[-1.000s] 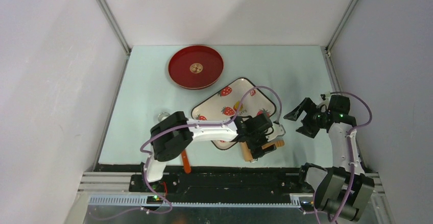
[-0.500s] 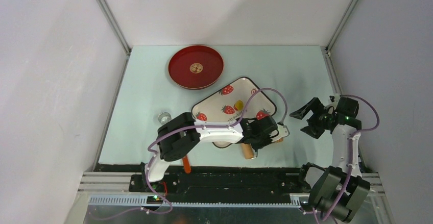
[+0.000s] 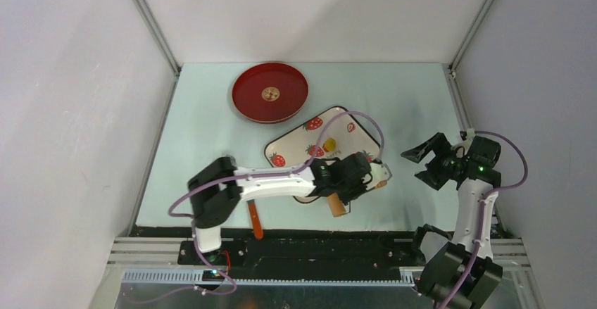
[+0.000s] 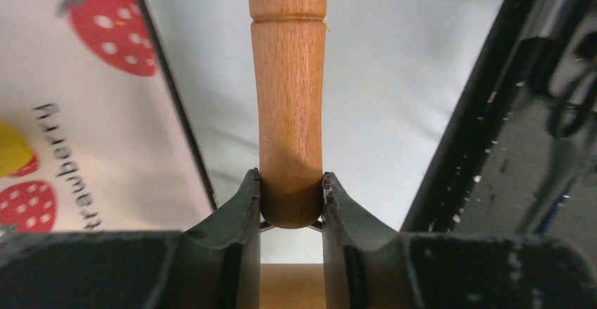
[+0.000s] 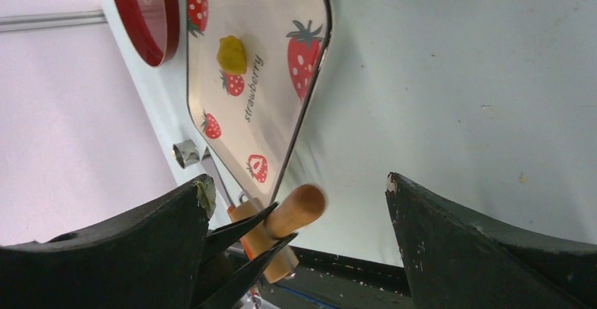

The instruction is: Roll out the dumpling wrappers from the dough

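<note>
The right gripper reaches the rolling pin next and grips its handle near its grooves. That leaves the roller free to roll out the dough point(image 3: 329, 143).
The dough point(image 3: 329, 143) is a small bright yellow lump lying on the strawberry-print tray point(image 3: 296, 143); the right wrist view shows the dough point(image 5: 231, 53) too. No dumpling wrappers show in any view. My left gripper point(image 3: 369, 182) is shut on one handle of a wooden rolling pin point(image 3: 338, 205) just off the tray's near right edge. In the left wrist view, my left gripper point(image 4: 291, 196) clamps the rounded end of the pin's handle point(image 4: 288, 98) from both sides. My right gripper point(image 3: 433, 161) hangs open and empty to the right, facing the pin point(image 5: 299, 207).
A red round plate point(image 3: 270, 92) sits at the back left. A small metal ring cutter point(image 5: 186, 153) lies left of the tray. An orange-handled tool point(image 3: 254, 221) rests at the table's near edge under my left arm.
My left gripper went from open around the pin's handle to shut on it, and the left arm's elbow swung left. The right arm drew back a little to the right, still open.
</note>
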Controlling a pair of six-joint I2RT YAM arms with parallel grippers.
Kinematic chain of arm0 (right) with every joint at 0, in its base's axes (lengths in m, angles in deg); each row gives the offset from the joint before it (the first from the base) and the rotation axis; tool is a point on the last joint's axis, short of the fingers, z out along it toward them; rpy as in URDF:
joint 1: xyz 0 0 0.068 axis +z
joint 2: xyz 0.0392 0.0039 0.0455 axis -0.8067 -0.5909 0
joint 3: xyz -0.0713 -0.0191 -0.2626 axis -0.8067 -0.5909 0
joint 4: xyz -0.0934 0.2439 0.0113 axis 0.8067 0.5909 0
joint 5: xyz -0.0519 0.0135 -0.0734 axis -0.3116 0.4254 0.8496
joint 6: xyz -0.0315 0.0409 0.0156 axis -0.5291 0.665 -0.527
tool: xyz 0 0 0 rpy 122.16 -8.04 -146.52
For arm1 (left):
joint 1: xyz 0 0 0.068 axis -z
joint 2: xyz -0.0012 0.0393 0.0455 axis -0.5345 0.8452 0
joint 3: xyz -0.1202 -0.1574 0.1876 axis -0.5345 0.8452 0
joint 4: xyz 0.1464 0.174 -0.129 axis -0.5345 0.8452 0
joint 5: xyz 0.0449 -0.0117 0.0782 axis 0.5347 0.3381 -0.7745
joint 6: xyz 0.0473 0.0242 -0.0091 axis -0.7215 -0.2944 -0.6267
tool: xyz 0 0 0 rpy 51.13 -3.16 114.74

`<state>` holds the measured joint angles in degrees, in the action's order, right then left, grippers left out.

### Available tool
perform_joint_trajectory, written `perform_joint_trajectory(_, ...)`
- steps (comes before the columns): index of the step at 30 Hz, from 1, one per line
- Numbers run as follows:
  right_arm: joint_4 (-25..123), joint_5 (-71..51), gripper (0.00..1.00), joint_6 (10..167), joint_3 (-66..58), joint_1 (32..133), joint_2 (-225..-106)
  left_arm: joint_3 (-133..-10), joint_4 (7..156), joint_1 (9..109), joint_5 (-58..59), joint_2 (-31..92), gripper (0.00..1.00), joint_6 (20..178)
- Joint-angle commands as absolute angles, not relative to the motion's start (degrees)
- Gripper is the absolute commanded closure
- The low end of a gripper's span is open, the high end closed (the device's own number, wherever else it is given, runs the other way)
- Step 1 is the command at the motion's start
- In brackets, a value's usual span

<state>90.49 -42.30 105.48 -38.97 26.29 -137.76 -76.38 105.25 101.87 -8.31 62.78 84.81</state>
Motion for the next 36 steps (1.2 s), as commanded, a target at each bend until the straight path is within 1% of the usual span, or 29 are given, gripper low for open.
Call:
perform_joint_trajectory(1,88.79,-47.13,0.04,106.37,-38.7,26.2,-136.47,-71.95,97.06,100.39,-8.91,49.58,1.0,87.17)
perform_joint_trajectory(4,87.68,-50.1,0.04,106.43,-38.5,27.51,-136.61,-66.82,93.72,99.14,-8.81,44.14,1.0,89.07)
perform_joint_trajectory(6,86.63,-51.58,0.04,106.87,-37.77,30.51,-136.91,-61.78,90.42,98.32,-9.3,39.46,1.0,89.24)
perform_joint_trajectory(10,83.79,-52.1,0.04,109.78,-34.67,40.14,-137.99,-49.36,86.04,96.44,-12.58,27.01,1.0,88.58)
perform_joint_trajectory(14,80.66,-54.54,0.05,112.06,-30.72,50.71,-140.38,-41.23,86.95,93.97,-11.97,15.4,1.0,87.97)
perform_joint_trajectory(16,79.49,-56.16,0.05,112.99,-28.46,54.47,-141.45,-38.04,88.04,93.7,-12.03,9.93,1.0,86.96)
perform_joint_trajectory(19,78.29,-59.5,0.06,114.21,-24.89,60.12,-143.66,-34.94,89.91,93.66,-12.4,3.92,1.0,85.56)
perform_joint_trajectory(21,78.39,-59.3,0.06,114.27,-22.69,64.84,-145.76,-33.3,90.5,93.66,-11.57,-0.81,1.0,85.12)
perform_joint_trajectory(25,79.66,-57.14,0.12,114.11,-18.15,76.9,-152.55,-30.79,91.08,93.66,-11.13,-5.55,1.0,84.74)
perform_joint_trajectory(27,79.8,-56.54,0.16,114.53,-16.1,81.27,-155.62,-30.77,92.37,93.66,-10.9,-6.34,1.0,84.13)
perform_joint_trajectory(33,81.22,-53.72,0.19,114.75,-8.03,90.56,-164.61,-31.87,94.63,93.79,-9.45,-5.77,1.0,82.53)
perform_joint_trajectory(35,81.69,-53.81,0.22,114.62,-5.95,92.48,-167.84,-31.98,94.65,93.81,-9.93,-6.09,1.0,82.12)
perform_joint_trajectory(36,82.01,-53.91,0.25,114.32,-5.36,93.03,-168.82,-31.99,94.7,93.83,-10.2,-6.34,1.0,81.81)
